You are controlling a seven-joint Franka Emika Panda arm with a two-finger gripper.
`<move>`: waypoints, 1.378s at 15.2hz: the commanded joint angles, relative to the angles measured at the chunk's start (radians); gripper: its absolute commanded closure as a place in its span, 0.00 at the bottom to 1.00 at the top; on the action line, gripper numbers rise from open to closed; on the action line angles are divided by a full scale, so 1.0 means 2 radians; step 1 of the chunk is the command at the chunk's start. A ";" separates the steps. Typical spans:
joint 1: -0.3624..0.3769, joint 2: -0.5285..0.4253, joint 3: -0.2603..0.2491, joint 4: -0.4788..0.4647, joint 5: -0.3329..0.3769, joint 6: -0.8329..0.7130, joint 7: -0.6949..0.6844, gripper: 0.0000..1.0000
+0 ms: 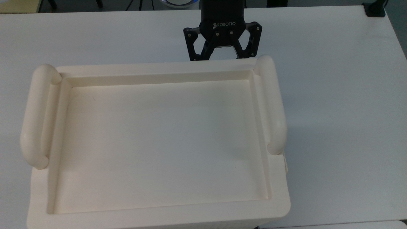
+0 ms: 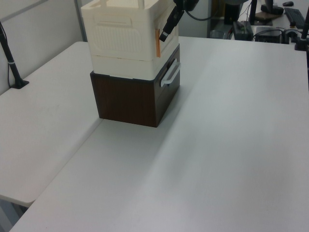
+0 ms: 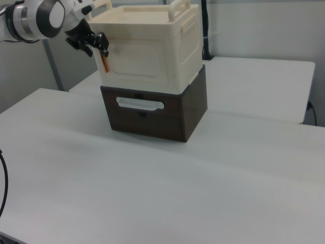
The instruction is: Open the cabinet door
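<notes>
I will next grab the cabinet door by its free edge with the orange-brown strip [image 2: 157,42] to swing it open.
The cream cabinet [image 3: 152,51] stands on a dark brown drawer unit [image 3: 157,114]. Its door [image 3: 139,63] is the framed front panel in the right view and lies about flush with the body. An orange-brown strip [image 3: 104,62] runs down the door's edge at the right view's left. My black gripper [image 3: 95,44] hangs open right by that edge, near the cabinet's upper corner. In the top view the gripper [image 1: 222,58] stands spread at the cabinet's far rim [image 1: 159,67], which hides the fingertips. In the left view the gripper [image 2: 164,35] sits against the strip [image 2: 157,42].
Rounded tubular handles [image 1: 273,105] flank the recessed tray top [image 1: 159,143]. The drawer below carries a white bar handle [image 3: 140,104]. The white table [image 2: 231,145] spreads wide around the stack. A black post [image 2: 12,63] stands at the left view's left, and desk clutter [image 2: 270,19] lies beyond.
</notes>
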 commanded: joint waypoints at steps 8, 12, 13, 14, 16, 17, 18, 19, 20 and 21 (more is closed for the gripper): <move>0.007 0.011 -0.007 0.001 -0.011 0.038 0.000 0.55; 0.005 0.011 -0.008 0.000 -0.010 0.037 -0.001 0.74; 0.005 0.011 -0.008 0.000 -0.010 0.037 -0.001 0.77; 0.004 0.011 -0.009 0.000 -0.010 0.036 -0.001 0.79; 0.004 0.009 -0.010 -0.001 -0.010 0.029 -0.001 0.82; 0.004 0.007 -0.010 -0.002 -0.008 0.014 -0.001 0.82; 0.004 0.006 -0.010 0.001 -0.007 -0.009 -0.001 0.82; 0.004 0.003 -0.011 0.002 -0.006 -0.029 -0.001 0.82; 0.004 -0.002 -0.011 0.002 -0.004 -0.041 -0.001 0.82; 0.004 -0.007 -0.011 0.001 -0.002 -0.051 -0.001 0.82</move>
